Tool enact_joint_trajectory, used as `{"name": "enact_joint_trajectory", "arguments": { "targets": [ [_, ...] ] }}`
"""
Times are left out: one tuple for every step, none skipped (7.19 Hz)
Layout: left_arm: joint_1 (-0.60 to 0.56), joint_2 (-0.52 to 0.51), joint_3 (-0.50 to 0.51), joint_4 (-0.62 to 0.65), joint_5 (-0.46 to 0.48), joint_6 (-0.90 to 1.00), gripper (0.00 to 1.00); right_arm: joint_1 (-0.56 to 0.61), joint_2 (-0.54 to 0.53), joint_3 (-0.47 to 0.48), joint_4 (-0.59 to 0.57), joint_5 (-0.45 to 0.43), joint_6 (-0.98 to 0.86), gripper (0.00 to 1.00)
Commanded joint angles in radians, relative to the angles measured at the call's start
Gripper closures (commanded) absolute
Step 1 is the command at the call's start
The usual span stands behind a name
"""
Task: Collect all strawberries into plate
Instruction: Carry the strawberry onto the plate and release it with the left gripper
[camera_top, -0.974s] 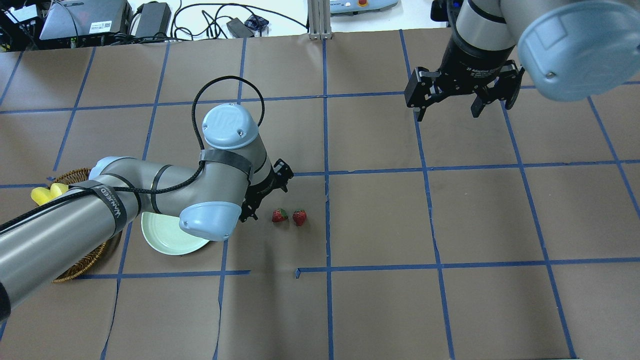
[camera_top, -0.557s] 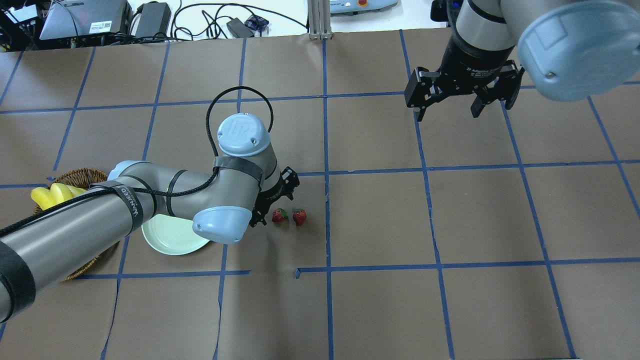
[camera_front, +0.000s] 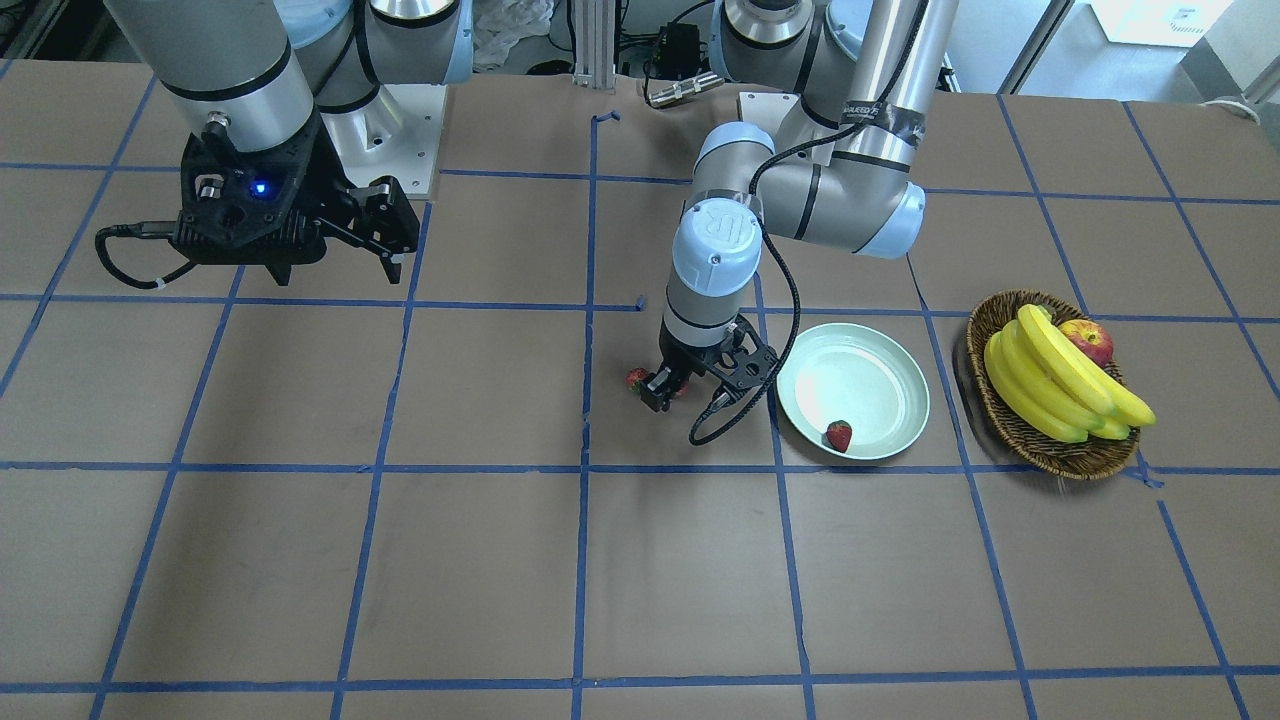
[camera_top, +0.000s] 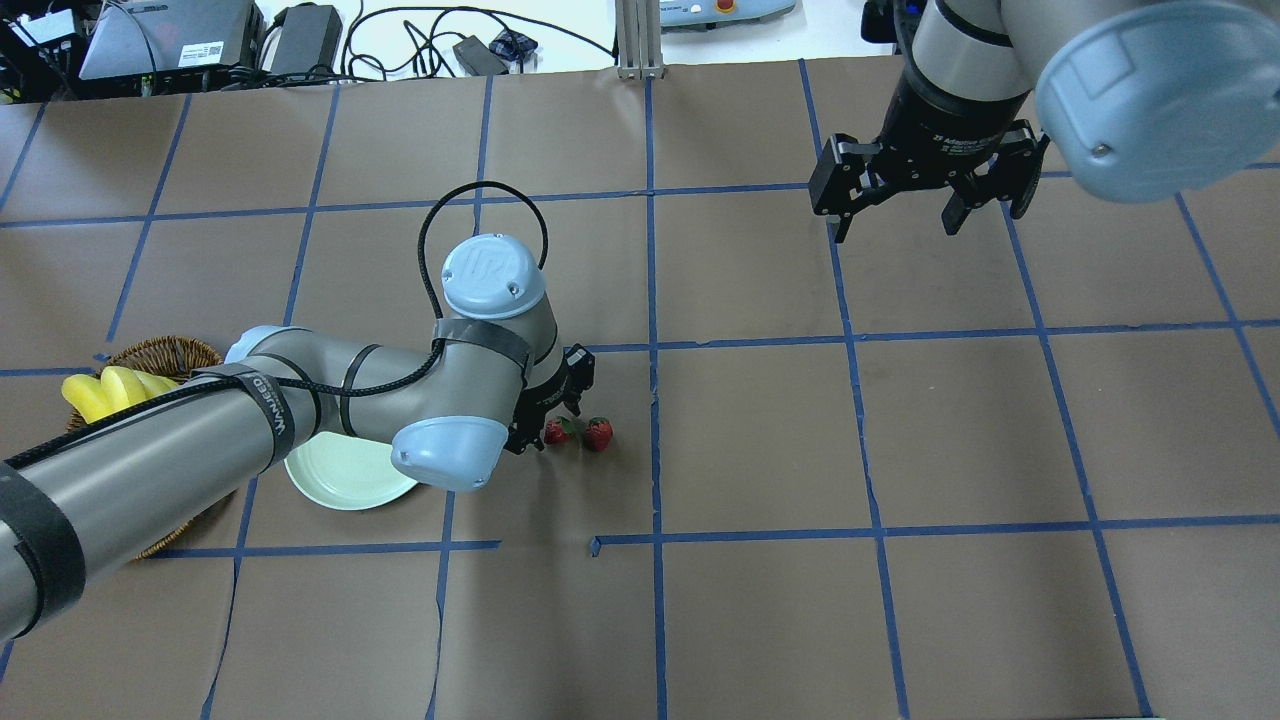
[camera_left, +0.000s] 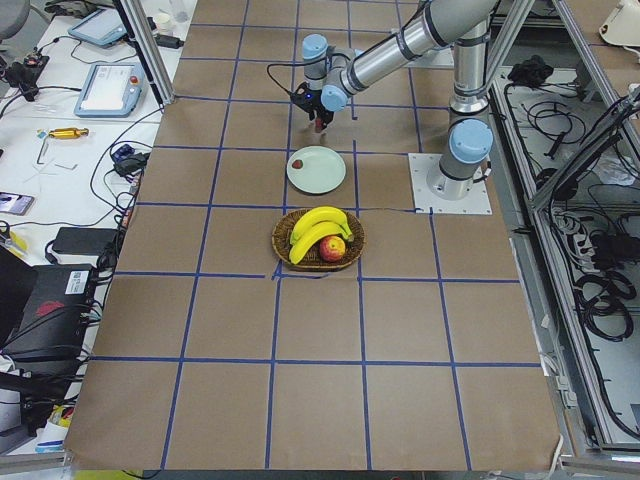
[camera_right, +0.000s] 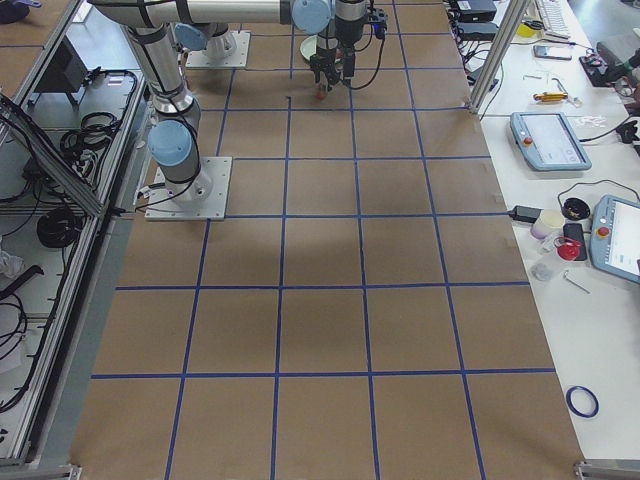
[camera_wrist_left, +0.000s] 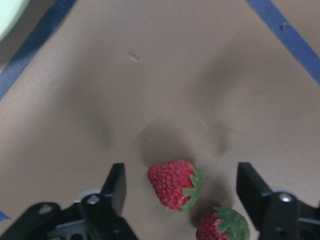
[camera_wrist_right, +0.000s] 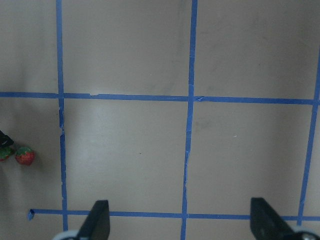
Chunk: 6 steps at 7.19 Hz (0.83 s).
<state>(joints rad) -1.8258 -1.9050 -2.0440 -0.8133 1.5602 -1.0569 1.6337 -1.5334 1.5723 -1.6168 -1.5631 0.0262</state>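
My left gripper will next grab the nearer strawberry (camera_wrist_left: 169, 184) lengthwise, between its red tip and its leafy cap, to collect it into the plate.
Two strawberries lie side by side on the brown table: one (camera_top: 558, 431) between my left gripper's fingers and one (camera_top: 598, 434) just beyond it. In the left wrist view the nearer strawberry (camera_wrist_left: 172, 184) sits between the open jaws and the other strawberry (camera_wrist_left: 222, 227) is at the lower edge. My left gripper (camera_wrist_left: 182, 172) is open and low over the table. A third strawberry (camera_front: 838, 435) lies in the pale green plate (camera_front: 870, 375), beside the left arm. My right gripper (camera_top: 893, 220) is open and empty, high at the far right.
A wicker basket (camera_front: 1045, 452) with bananas (camera_front: 1050, 375) and an apple (camera_front: 1088, 338) stands just left of the plate. Blue tape lines grid the brown table. Cables and devices lie past the table's far edge.
My left gripper has moved right, away from the plate, and now has its open jaws around the nearer strawberry. The right arm has not moved.
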Motion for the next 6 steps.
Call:
{"name": "enact_joint_trajectory", "arguments": {
  "targets": [
    [0.000, 0.001, -0.001, -0.001, 0.001, 0.000, 0.67, 0.000, 0.001, 0.000, 0.000, 0.000, 0.001, 0.00],
    [0.000, 0.009, 0.007, -0.003, 0.003, 0.012, 0.72, 0.000, -0.001, 0.000, 0.000, 0.000, 0.000, 0.00],
    [0.008, 0.026, 0.017, -0.010, 0.030, 0.038, 0.73, 0.000, -0.001, 0.000, 0.000, 0.000, 0.000, 0.00],
    [0.016, 0.043, 0.031, -0.042, 0.100, 0.135, 0.73, 0.000, -0.001, 0.002, 0.000, 0.000, 0.000, 0.00],
    [0.052, 0.059, 0.041, -0.103, 0.194, 0.269, 0.73, 0.000, -0.001, 0.000, 0.000, 0.000, 0.001, 0.00],
    [0.112, 0.079, 0.022, -0.121, 0.207, 0.387, 0.73, 0.000, -0.001, 0.002, 0.000, 0.000, 0.001, 0.00]
  ]
}}
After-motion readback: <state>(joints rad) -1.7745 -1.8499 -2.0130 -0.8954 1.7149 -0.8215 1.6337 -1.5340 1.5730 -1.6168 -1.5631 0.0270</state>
